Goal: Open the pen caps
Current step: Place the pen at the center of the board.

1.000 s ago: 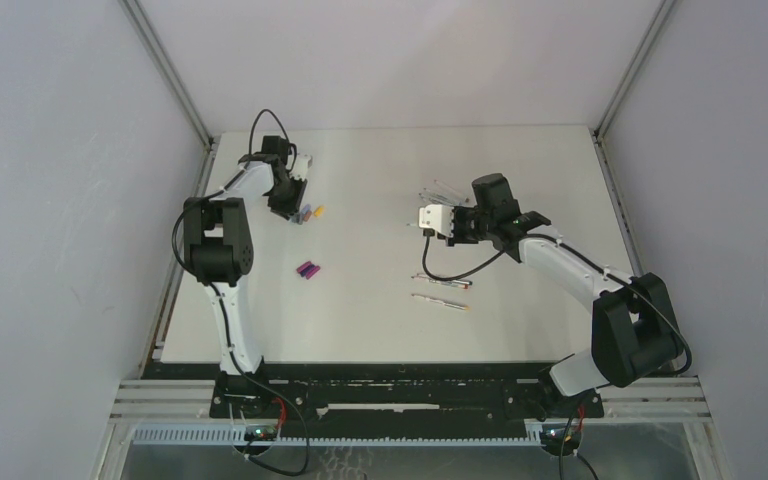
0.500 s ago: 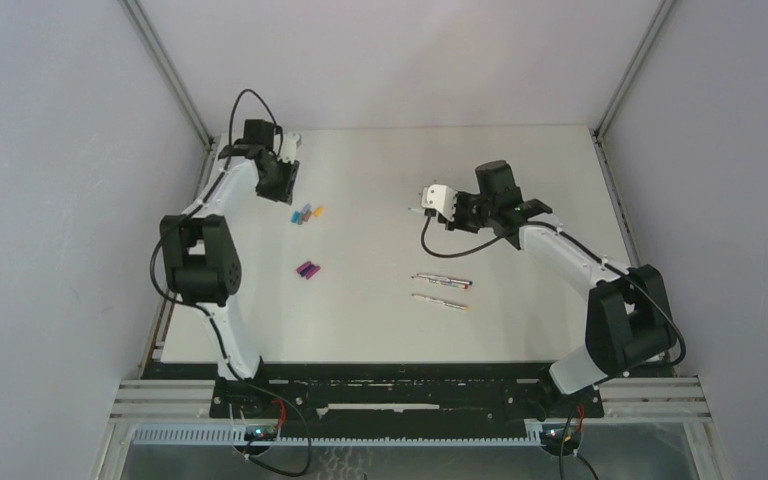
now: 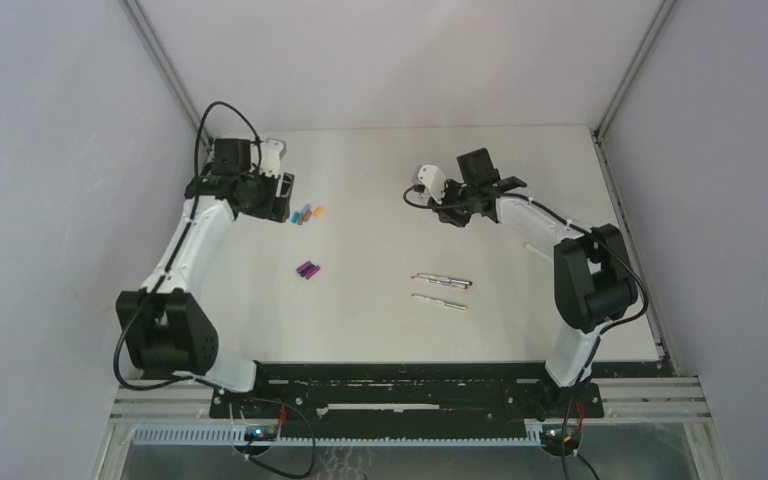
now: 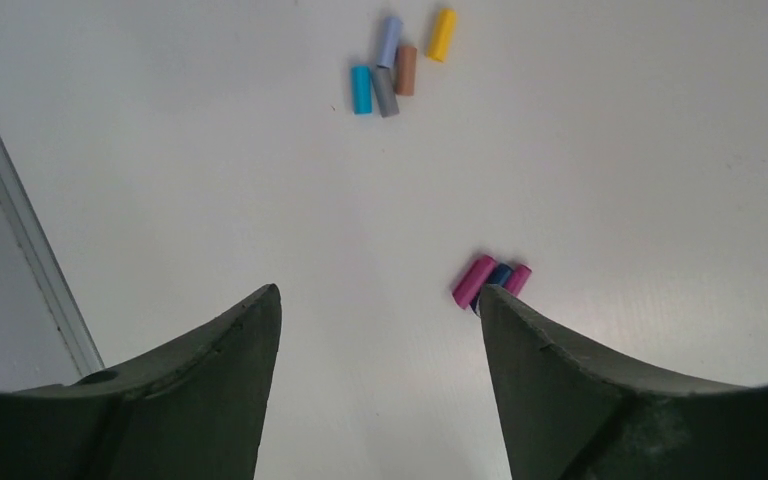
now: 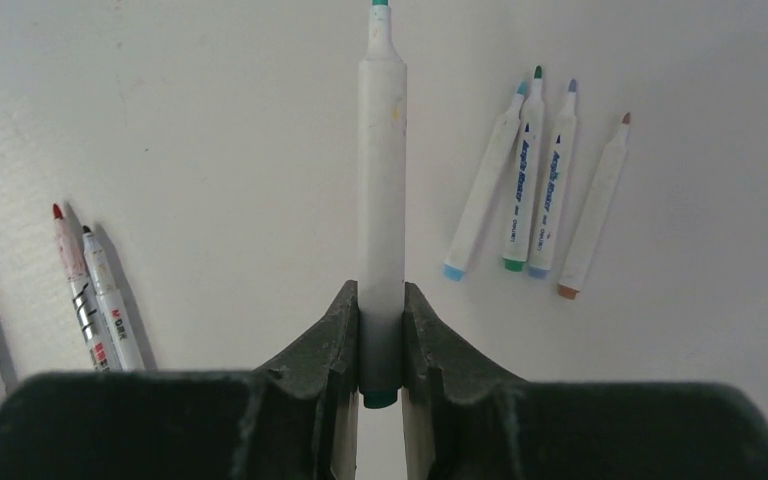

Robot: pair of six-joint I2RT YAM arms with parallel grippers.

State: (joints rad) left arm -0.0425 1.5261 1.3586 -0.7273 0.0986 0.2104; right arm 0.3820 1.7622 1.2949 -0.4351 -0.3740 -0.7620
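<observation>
The white pen is above empty surface, short of the uncapped pens, and would drop there. I should lower it about 8 cm and move it about 4 cm outward before my right gripper opens.
My left gripper is open with nothing between its fingers, hovering at the table's far left. Ahead of it lies a cluster of loose pen caps in cyan, light blue, grey, brown and yellow. Two magenta caps and a blue one lie by its right finger. My right gripper is shut on a white pen with a teal uncapped tip, held above the table. Several uncapped pens lie to its right.
Three more pens lie mid-table towards the front right. Other pens lie at the left of the right wrist view. A metal rail borders the table's left edge, and grey walls enclose the table on three sides.
My left gripper has opened and drawn back to the left, away from the cap cluster. The right arm has carried its pen toward the back of the table.
</observation>
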